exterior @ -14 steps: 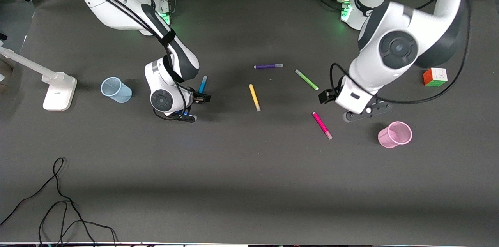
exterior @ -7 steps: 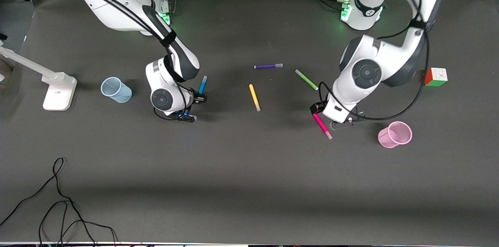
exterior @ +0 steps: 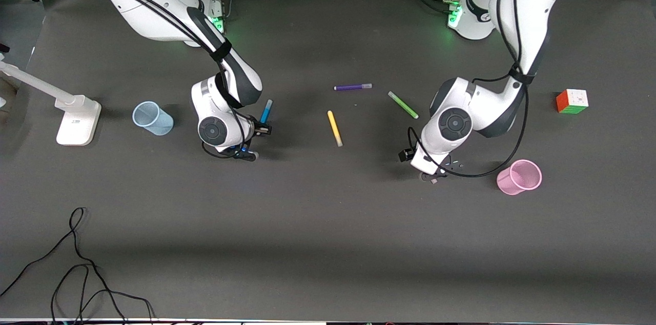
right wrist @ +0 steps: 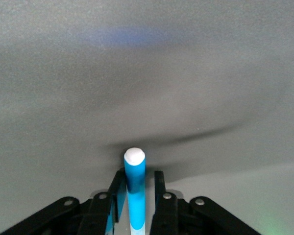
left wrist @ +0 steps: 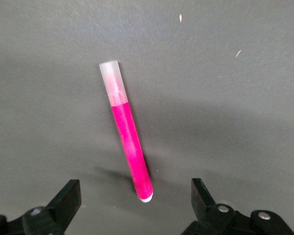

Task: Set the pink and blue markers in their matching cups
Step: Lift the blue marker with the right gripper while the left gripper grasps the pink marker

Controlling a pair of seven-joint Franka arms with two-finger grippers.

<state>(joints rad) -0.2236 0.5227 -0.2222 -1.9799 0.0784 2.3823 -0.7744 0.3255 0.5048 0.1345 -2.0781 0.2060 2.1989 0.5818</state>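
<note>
The pink marker should stand in the pink cup with its cap end first, so I should next grab the marker by its white-tipped body end (left wrist: 143, 187) with my left gripper.
The blue marker (exterior: 267, 109) lies on the dark mat with my right gripper (exterior: 264, 129) low over its nearer end. In the right wrist view the blue marker (right wrist: 135, 181) stands between the two black fingers (right wrist: 118, 191), which press in on it. My left gripper (exterior: 430, 175) hangs open just over the pink marker, which its hand hides in the front view. In the left wrist view the pink marker (left wrist: 130, 142) lies flat, one end between the spread fingertips (left wrist: 68, 198). The blue cup (exterior: 152, 118) stands toward the right arm's end. The pink cup (exterior: 518, 177) stands beside the left hand.
A purple marker (exterior: 352, 87), a green marker (exterior: 403, 104) and a yellow marker (exterior: 334, 128) lie mid-table between the arms. A colour cube (exterior: 572, 101) sits toward the left arm's end. A white stand (exterior: 77, 117) sits by the blue cup, and a black cable (exterior: 77, 263) trails nearer the camera.
My left arm swung in and lowered its open gripper over the pink marker. My right gripper's fingers closed in on the blue marker without moving away.
</note>
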